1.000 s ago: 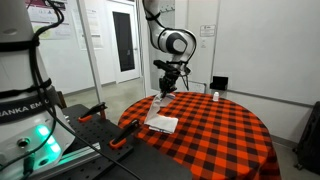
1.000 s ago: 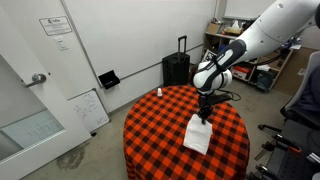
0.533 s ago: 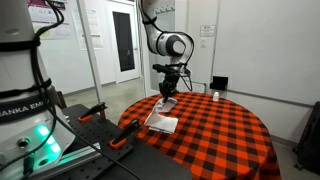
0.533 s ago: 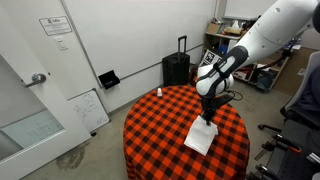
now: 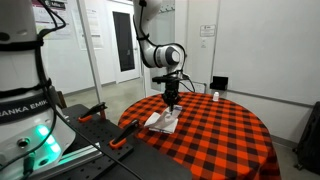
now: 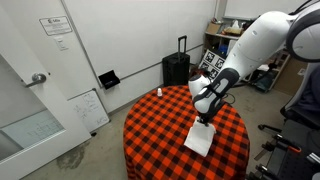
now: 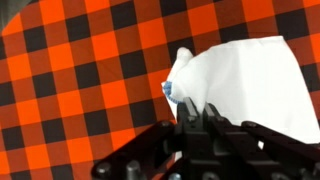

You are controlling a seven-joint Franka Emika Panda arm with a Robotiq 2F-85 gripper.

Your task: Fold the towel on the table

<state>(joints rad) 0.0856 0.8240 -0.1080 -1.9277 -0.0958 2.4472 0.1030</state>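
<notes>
The pinched corner of the towel stands at my fingers, above the towel's flat part (image 5: 161,124) (image 7: 256,82); next, the corner goes down onto it before my gripper releases it.
The small white towel (image 5: 161,123) lies on the round table (image 5: 225,135) covered in red-and-black check, near its edge. It also shows in the other exterior view (image 6: 200,139) and in the wrist view (image 7: 245,85). My gripper (image 5: 170,110) is down at the towel's far corner, seen also from the other side (image 6: 205,122). In the wrist view the jaws (image 7: 197,108) are shut together on a pinched-up corner of the towel, which rises into a small peak with a bluish edge.
A small white bottle (image 6: 158,92) stands near the table's far edge. A black suitcase (image 6: 176,70) stands on the floor behind, and a laptop-like box (image 6: 108,79) is fixed to the wall. A machine with red clamps (image 5: 95,112) sits next to the table.
The gripper has come down, still closed on the towel's corner. The towel's corner is still pinched up.
</notes>
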